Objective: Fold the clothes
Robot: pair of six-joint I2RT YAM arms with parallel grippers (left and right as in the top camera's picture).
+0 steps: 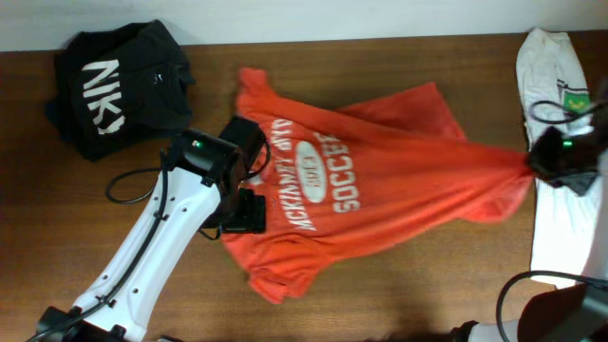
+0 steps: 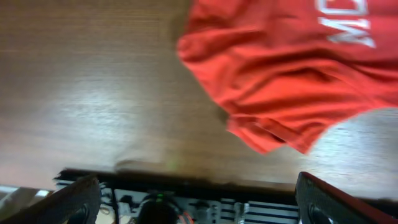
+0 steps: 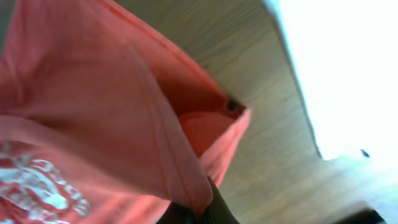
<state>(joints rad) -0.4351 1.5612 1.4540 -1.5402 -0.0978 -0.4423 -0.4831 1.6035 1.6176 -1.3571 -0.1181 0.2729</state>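
I will stretch the T-shirt between both grippers and spread it for folding, so my left gripper next grabs its edge opposite my right gripper.
The clothes in play are an orange-red T-shirt (image 1: 380, 180) with white chest lettering, lying crumpled across the middle of the wooden table (image 1: 399, 294). My right gripper (image 1: 535, 163) is shut on the shirt's right end, and the cloth is drawn to a point there. The right wrist view shows the fabric (image 3: 93, 106) pinched between that gripper's (image 3: 202, 214) dark fingers. My left gripper (image 1: 255, 211) is at the shirt's left edge, open. In the left wrist view its fingers (image 2: 78, 199) stand wide apart with nothing between them, and a sleeve (image 2: 292, 81) lies ahead of them on the table.
A black garment with white lettering (image 1: 114, 85) lies bunched at the back left. A white garment (image 1: 556, 142) lies along the right edge, under my right arm. The table's back edge (image 1: 332, 40) runs close behind the shirt.
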